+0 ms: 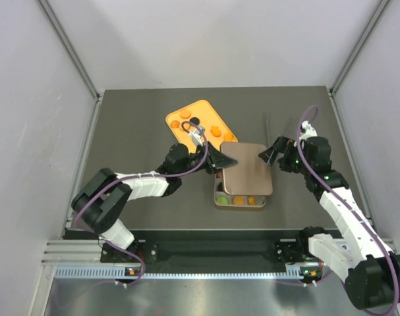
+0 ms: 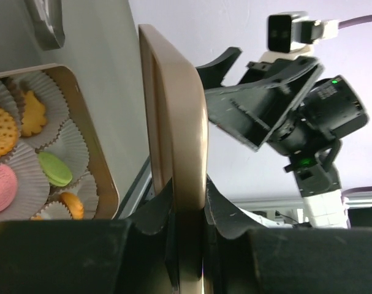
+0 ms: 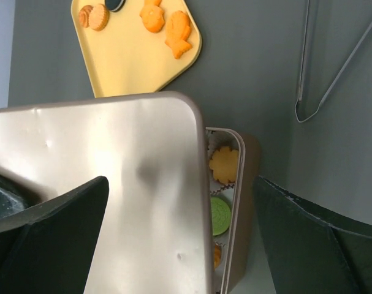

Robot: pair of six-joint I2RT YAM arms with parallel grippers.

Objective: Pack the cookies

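Observation:
The lid's front edge (image 1: pixel 247 194) stops short of the tin's front rim (image 1: pixel 240 207), so my left gripper should keep holding the lid and lower it about 8 cm before letting go.
My left gripper (image 1: pixel 226 160) (image 2: pixel 189 205) is shut on the left edge of a bronze tin lid (image 1: pixel 247 170) (image 2: pixel 173 116) (image 3: pixel 112 184). It holds the lid over most of the square tin (image 1: pixel 218 204) (image 3: pixel 238 184). Cookies (image 1: pixel 240 199) (image 2: pixel 54 168) (image 3: pixel 223 164) sit in white paper cups inside the tin, orange, green and pink. More cookies (image 1: pixel 185 116) (image 3: pixel 178 33) lie on the orange tray (image 1: pixel 203 135) (image 3: pixel 136 67) behind it. My right gripper (image 1: pixel 269 157) (image 3: pixel 182 229) is open at the lid's right edge, one finger over the lid and the other past the tin's rim.
Metal tongs (image 1: pixel 267 128) (image 3: pixel 320 79) lie on the dark table behind the right gripper. Grey walls stand close on both sides and at the back.

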